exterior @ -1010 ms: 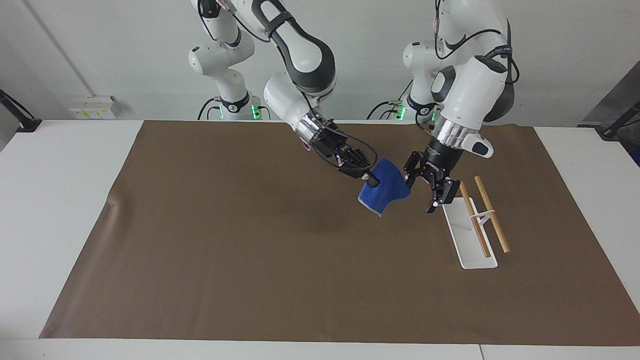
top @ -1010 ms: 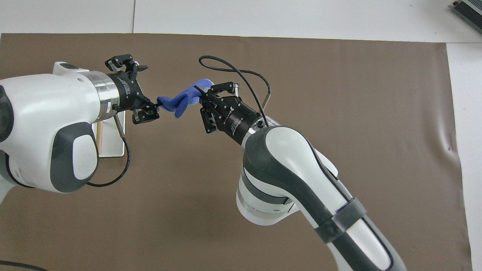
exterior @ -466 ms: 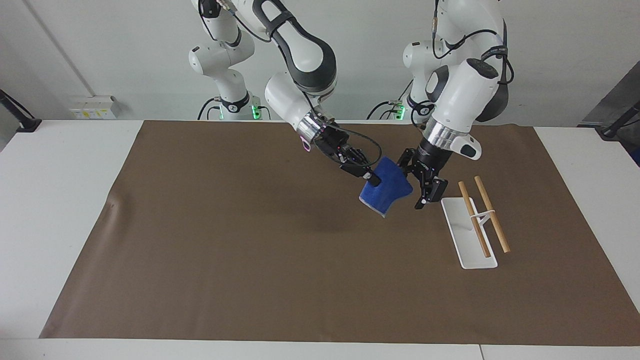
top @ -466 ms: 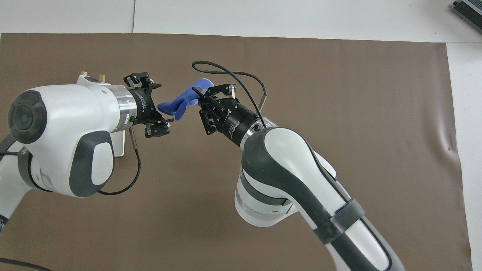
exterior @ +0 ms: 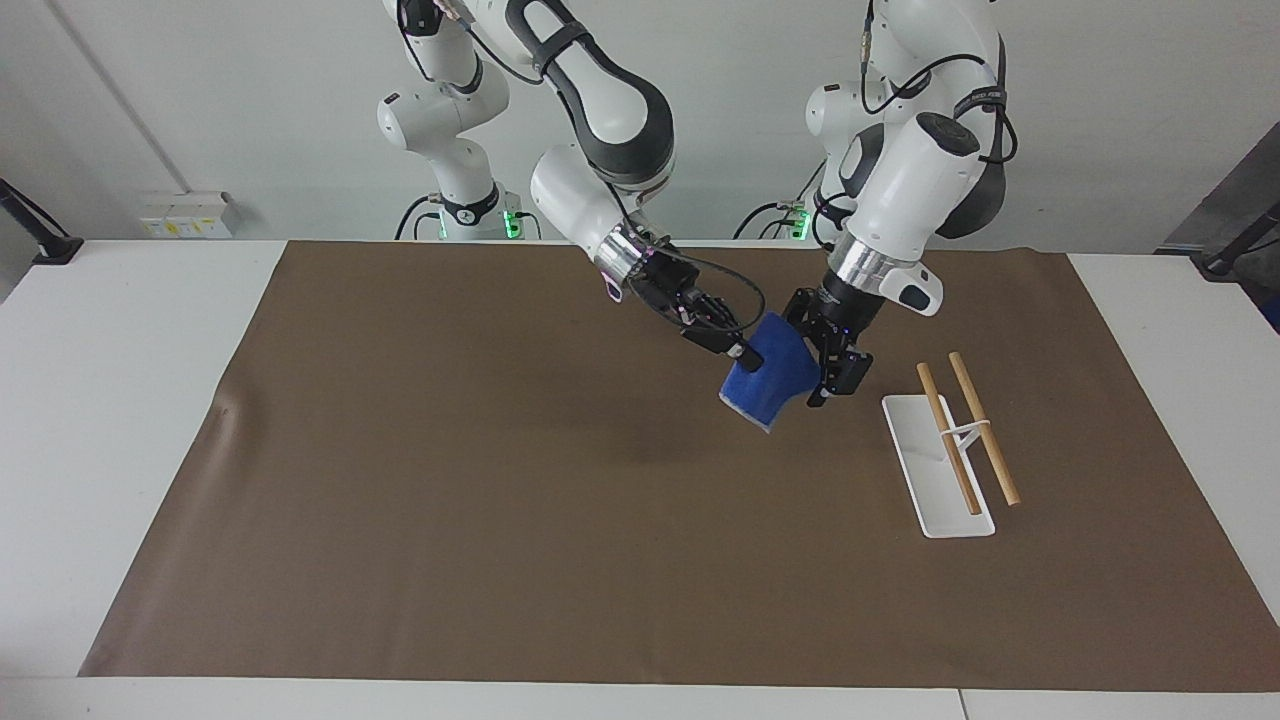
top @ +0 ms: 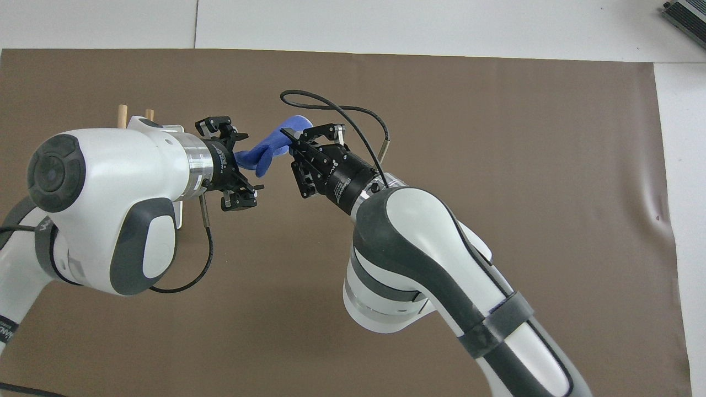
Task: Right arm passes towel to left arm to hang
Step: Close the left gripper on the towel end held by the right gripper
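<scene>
My right gripper's fingers cover one corner of the towel, so my left gripper next needs to grab the towel's loose end (top: 244,159) to hang the towel.
The blue towel (exterior: 775,382) (top: 268,150) hangs in the air over the brown mat, pinched at one corner by my right gripper (exterior: 745,357) (top: 289,138), which is shut on it. My left gripper (exterior: 822,365) (top: 242,162) has come in from the rack's side. Its jaws stand apart, astride the towel's free end, and the cloth reaches in between them. I cannot tell whether the left fingers touch the cloth. The towel droops below the right fingertips, its pale stitched edge lowest.
A towel rack with a white base (exterior: 925,480) and two wooden rods (exterior: 985,430) (top: 122,114) stands on the brown mat (exterior: 500,500) toward the left arm's end, close beside the left gripper. The right arm's loose black cable (top: 336,107) loops above its wrist.
My left gripper has swung from over the rack toward the towel and now straddles its free end, with its jaws somewhat narrower. The right gripper and the towel have barely moved.
</scene>
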{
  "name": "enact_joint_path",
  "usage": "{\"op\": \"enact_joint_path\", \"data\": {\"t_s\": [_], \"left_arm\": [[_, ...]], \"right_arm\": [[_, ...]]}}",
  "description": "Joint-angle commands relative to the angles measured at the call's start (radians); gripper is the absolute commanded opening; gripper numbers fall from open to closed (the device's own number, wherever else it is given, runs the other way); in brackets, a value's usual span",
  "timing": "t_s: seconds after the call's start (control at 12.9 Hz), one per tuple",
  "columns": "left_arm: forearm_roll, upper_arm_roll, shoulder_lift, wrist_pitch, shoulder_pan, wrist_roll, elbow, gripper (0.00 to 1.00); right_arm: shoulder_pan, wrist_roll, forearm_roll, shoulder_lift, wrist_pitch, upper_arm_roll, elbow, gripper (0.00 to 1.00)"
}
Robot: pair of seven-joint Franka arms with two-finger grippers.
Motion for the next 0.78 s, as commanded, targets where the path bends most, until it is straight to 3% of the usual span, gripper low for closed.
{"op": "enact_joint_path", "data": {"t_s": [0.0,0.16,0.31,0.39,0.47,0.54,0.62,0.7], "left_arm": [[-0.011,0.005,-0.023,0.005,0.009,0.080,-0.018,0.47],[-0.011,0.011,-0.021,0.011,0.012,0.108,-0.016,0.22],[-0.011,0.014,-0.019,0.042,0.013,0.151,-0.016,0.07],[-0.012,0.016,-0.015,0.053,0.013,0.189,-0.007,0.00],[-0.011,0.016,-0.012,0.056,0.012,0.215,-0.001,0.00],[-0.011,0.016,-0.012,0.065,0.012,0.238,-0.001,0.00],[-0.012,0.016,-0.009,0.082,0.013,0.273,-0.001,0.00],[-0.012,0.017,-0.007,0.094,0.013,0.304,0.000,0.00]], "right_arm": [[-0.002,-0.028,0.027,-0.013,0.015,0.006,-0.009,0.00],[-0.002,-0.028,0.027,-0.013,0.015,0.006,-0.009,0.00],[-0.002,-0.026,0.027,-0.014,0.016,0.006,-0.009,0.00],[-0.004,-0.026,0.027,-0.013,0.016,0.006,-0.011,0.00],[-0.004,-0.026,0.027,-0.013,0.016,0.006,-0.011,0.00],[-0.005,-0.034,0.021,-0.013,0.030,0.006,-0.011,0.22],[-0.004,-0.037,0.009,-0.011,0.059,0.006,-0.009,0.99],[-0.004,-0.051,-0.010,-0.011,0.097,0.004,-0.011,1.00]]}}
